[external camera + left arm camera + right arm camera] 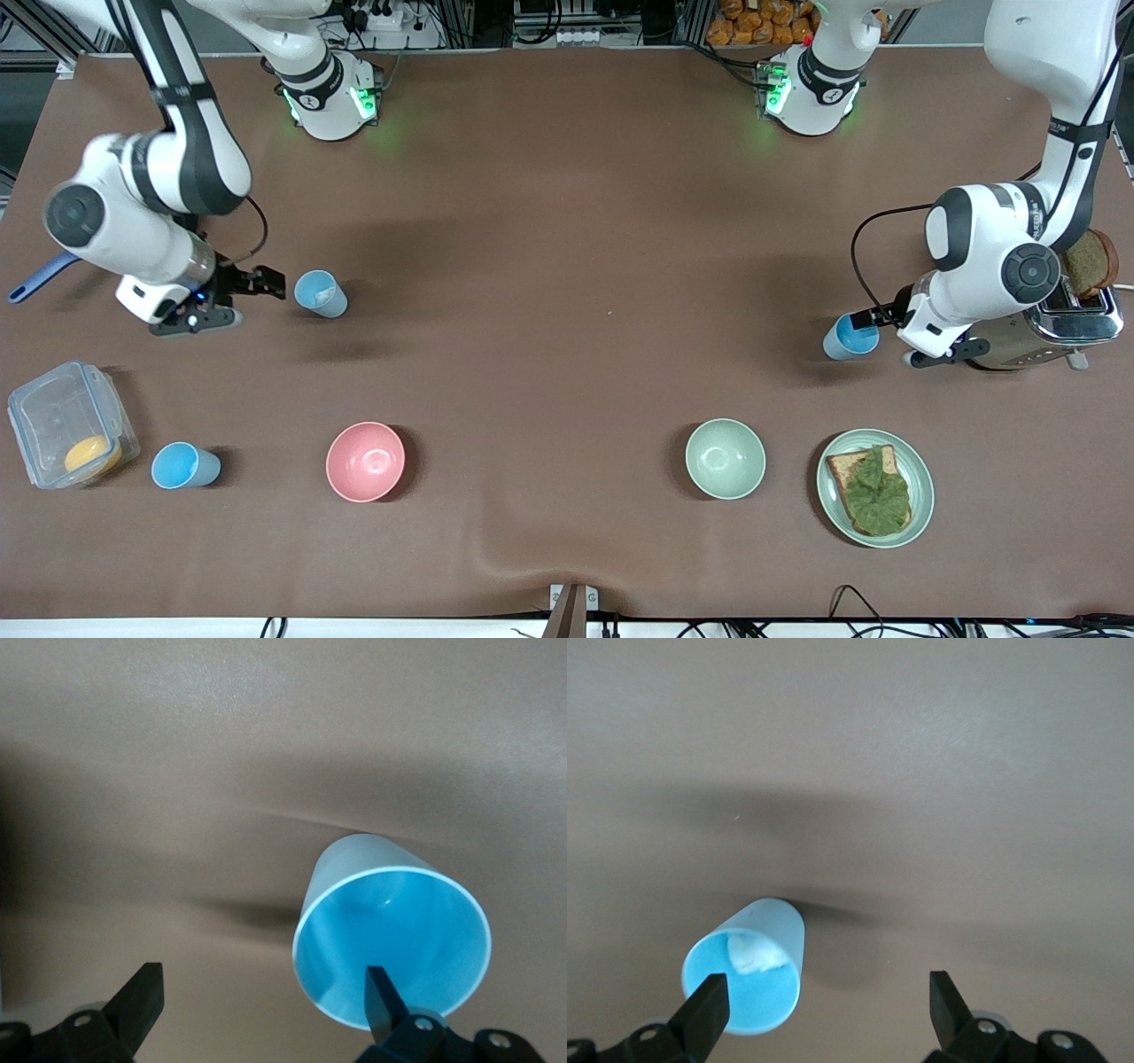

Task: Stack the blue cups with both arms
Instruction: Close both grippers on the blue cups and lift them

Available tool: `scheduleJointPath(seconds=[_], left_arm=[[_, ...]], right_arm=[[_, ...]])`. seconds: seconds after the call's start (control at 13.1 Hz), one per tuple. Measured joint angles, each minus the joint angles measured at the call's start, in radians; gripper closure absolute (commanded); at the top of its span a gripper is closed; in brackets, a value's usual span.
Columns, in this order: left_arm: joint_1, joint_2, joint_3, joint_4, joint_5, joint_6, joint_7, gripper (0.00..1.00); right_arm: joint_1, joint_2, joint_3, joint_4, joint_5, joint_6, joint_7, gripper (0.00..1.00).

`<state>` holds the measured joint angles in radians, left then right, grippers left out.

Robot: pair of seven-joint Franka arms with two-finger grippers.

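The cup holding something white should be grabbed next by its rim (299, 287) with my right gripper. Then it should be stacked with the blue cup beside the toaster.
Three blue cups stand on the brown table. One cup (321, 293) is toward the right arm's end; my right gripper (268, 283) is open just beside it. In the right wrist view this cup (744, 979) holds something white, and one finger of the right gripper (824, 1005) overlaps its rim. A second cup (850, 337) is toward the left arm's end, with my open left gripper (874, 316) right beside it. In the left wrist view one finger of the left gripper (261, 1001) overlaps this cup's (390, 939) mouth. A third cup (184, 465) stands nearer to the front camera, beside a clear box.
A pink bowl (365, 461) and a green bowl (725, 458) stand nearer to the front camera. A green plate (921, 478) holds toast with lettuce. A clear lidded box (53, 416) holds an orange thing. A toaster (1063, 328) with bread stands beside the left gripper.
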<state>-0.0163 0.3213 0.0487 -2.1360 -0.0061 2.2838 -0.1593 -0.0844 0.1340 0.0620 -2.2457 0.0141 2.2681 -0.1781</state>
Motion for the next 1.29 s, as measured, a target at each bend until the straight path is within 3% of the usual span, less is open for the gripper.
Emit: scheduleJointPath(seconds=[0.15,0.3,0.46,1.07,1.29], left_arm=[[0.000,0.002,-0.001,0.001,-0.001,0.001,0.000,0.05],[0.000,0.002,-0.002,0.001,-0.005,0.001,0.000,0.41],[0.000,0.007,-0.005,0.001,-0.008,0.001,0.000,0.97],[0.001,0.014,-0.006,0.034,-0.076,-0.001,0.000,1.00],[0.004,-0.021,-0.005,0.119,-0.091,-0.114,-0.019,1.00]], right_arm=[[0.001,0.047,0.000,-0.003,0.000,0.035,0.000,0.00],[0.001,0.057,0.001,-0.022,0.000,0.058,0.000,0.00],[0.002,0.057,0.002,-0.055,0.000,0.088,0.000,0.00],[0.032,0.057,0.009,-0.085,0.001,0.096,0.016,0.63],[0.036,0.057,0.010,-0.090,0.001,0.096,0.019,0.89]])
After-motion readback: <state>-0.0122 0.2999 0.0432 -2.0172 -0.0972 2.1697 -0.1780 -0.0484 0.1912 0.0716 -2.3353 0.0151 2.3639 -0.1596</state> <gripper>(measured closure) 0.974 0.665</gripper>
